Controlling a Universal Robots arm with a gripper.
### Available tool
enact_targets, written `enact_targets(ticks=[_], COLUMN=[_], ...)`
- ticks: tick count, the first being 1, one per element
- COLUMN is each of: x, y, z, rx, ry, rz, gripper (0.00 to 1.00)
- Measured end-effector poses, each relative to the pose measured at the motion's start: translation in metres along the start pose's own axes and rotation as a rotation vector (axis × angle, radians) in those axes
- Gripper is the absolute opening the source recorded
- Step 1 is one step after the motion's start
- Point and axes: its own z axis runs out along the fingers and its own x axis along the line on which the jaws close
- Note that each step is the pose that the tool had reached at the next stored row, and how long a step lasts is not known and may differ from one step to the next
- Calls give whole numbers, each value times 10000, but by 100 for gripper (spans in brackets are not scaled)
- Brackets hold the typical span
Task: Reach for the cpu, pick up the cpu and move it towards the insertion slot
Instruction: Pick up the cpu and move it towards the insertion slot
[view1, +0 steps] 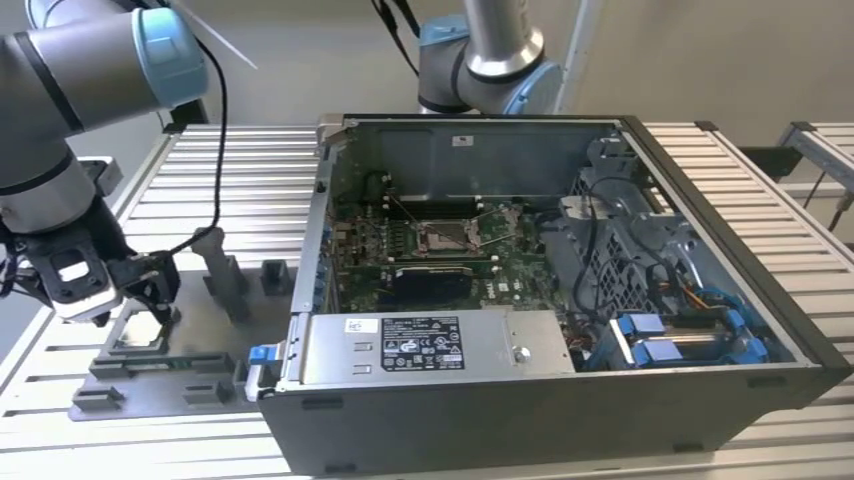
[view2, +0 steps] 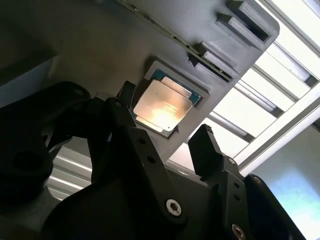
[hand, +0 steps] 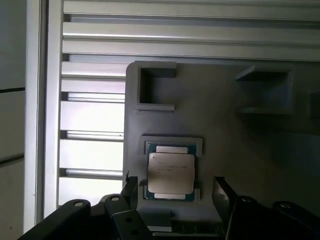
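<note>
The pocket's sides hug the cpu's ends and corners, so my gripper will next pick it up by its two open side edges.
The cpu (hand: 170, 173) is a small silvery square plate lying in a shallow pocket of the grey fixture plate (hand: 220, 125). In the second wrist view the cpu (view2: 162, 106) glints between two black fingers (view2: 205, 140). My gripper (hand: 175, 186) is open and hangs just over the plate, one finger on each side of the cpu with a gap to both edges. In the exterior view my gripper (view1: 134, 315) is at the far left, over the cpu (view1: 136, 340). The insertion slot (view1: 447, 237), a metal-framed socket on the green board, lies inside the open computer case.
The computer case (view1: 561, 400) takes up the middle and the exterior view's right. Upright grey fixture blocks (view1: 220, 270) stand on the plate between my gripper and the case wall. A second arm (view1: 487, 60) stands behind the case. The table is ribbed aluminium (view1: 227, 170).
</note>
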Motion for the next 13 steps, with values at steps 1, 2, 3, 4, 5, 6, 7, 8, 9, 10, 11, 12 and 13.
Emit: enact_targets(ticks=[1,2,3,4,5,6,7,8,9,10,11,12,13], x=[0,-1,-1,-1,0,1,3,6,6,7,8,9,9], y=[-1,-2,-2,-2,-2,-1,0,1,1,4,6,10,11], z=[18,37,51,66,79,93,103,114,122,130,136,144,150], rx=[2,3,4,6,7,10,13,14,15,15,16,17,17], ry=[1,-1,-1,0,0,-1,0,0,-1,-1,-1,-1,-1], rz=[0,0,2,4,6,10,13,16,17,21,24,27,28], gripper=[100,100,100,100,100,100,100,100,100,100,100,100,100])
